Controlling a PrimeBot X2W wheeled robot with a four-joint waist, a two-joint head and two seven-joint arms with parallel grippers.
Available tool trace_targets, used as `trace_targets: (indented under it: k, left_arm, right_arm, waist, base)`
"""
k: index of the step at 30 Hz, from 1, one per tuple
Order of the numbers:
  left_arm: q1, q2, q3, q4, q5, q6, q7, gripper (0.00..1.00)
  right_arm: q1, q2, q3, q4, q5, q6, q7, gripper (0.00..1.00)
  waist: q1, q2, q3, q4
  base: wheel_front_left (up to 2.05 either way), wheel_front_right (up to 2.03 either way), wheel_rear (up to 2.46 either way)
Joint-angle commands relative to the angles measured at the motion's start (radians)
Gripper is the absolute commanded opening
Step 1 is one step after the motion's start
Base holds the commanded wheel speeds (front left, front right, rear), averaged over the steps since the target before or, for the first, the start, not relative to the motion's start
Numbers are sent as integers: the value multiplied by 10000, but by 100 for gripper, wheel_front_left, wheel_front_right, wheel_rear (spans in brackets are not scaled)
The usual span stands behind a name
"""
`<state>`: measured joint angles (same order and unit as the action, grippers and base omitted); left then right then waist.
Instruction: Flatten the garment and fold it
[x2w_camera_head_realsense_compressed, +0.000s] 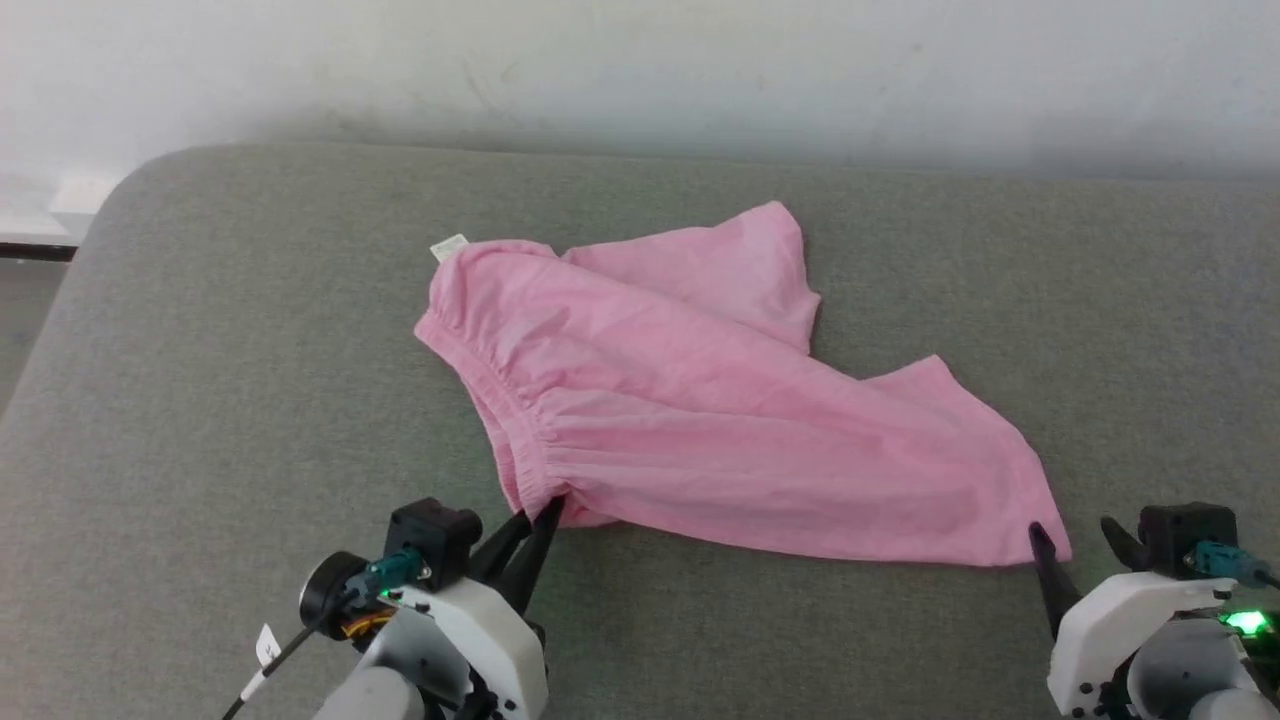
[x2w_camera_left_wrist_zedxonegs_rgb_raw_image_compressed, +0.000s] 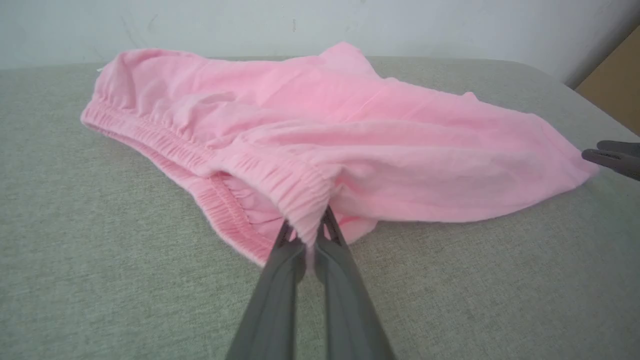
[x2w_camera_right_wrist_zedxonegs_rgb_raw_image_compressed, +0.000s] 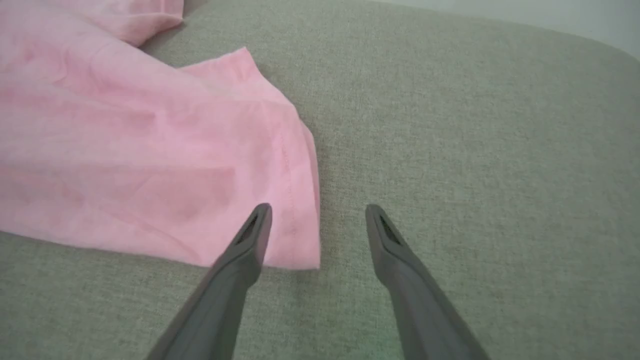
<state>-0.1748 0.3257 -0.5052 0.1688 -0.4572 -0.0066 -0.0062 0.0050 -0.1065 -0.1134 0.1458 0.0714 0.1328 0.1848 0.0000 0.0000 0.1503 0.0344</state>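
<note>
My right gripper should next grab the hem end of the leg (x2w_camera_head_realsense_compressed: 1015, 528) of the pink shorts (x2w_camera_head_realsense_compressed: 708, 408), so that I can flatten and fold the shorts.
The garment (x2w_camera_head_realsense_compressed: 700, 410) is a pair of pink shorts lying rumpled on the grey cushion, with its gathered waistband (x2w_camera_head_realsense_compressed: 480, 370) at the left and a white label (x2w_camera_head_realsense_compressed: 449, 246) at the far corner. My left gripper (x2w_camera_head_realsense_compressed: 535, 520) is shut on the near end of the waistband (x2w_camera_left_wrist_zedxonegs_rgb_raw_image_compressed: 305, 195), which bunches between its fingers (x2w_camera_left_wrist_zedxonegs_rgb_raw_image_compressed: 280, 280). My right gripper (x2w_camera_head_realsense_compressed: 1075, 535) stands open at the near right leg corner (x2w_camera_right_wrist_zedxonegs_rgb_raw_image_compressed: 300, 240). One finger (x2w_camera_right_wrist_zedxonegs_rgb_raw_image_compressed: 250, 240) lies over the hem, the other (x2w_camera_right_wrist_zedxonegs_rgb_raw_image_compressed: 385, 240) rests on bare cushion.
The grey upholstered cushion (x2w_camera_head_realsense_compressed: 250, 400) spreads wide to the left and right of the shorts. A pale wall (x2w_camera_head_realsense_compressed: 640, 70) runs behind it. The cushion's left edge (x2w_camera_head_realsense_compressed: 60, 300) rounds off toward a floor strip.
</note>
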Motion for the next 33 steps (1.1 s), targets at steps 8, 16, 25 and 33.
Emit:
trace_targets:
  k: [8,16,25,33]
  left_arm:
    - [357,109,-306,-571,150,-14,21,0]
    - [443,340,-539,-632,208,-171,174,0]
    - [308,1324,-194,-1830,167,-310,586,0]
    - [-1368,2662,894,-4030,-111,-456,2086,0]
  right_arm:
    - [-52,119,-236,403,-9,-21,1739,100]
    - [52,188,-53,654,576,-21,2635,0]
    - [-626,-654,-120,-1205,2834,-21,3146,0]
    - [-2617,-1489,-472,-2632,4610,-21,4264,0]
  waist:
    - [0,0,-108,459]
    - [0,0,-175,543]
    - [0,0,-1029,275]
    - [0,0,-1626,82]
  base:
    - [0,0,0]
    - [0,0,0]
    - [0,0,0]
    - [0,0,0]
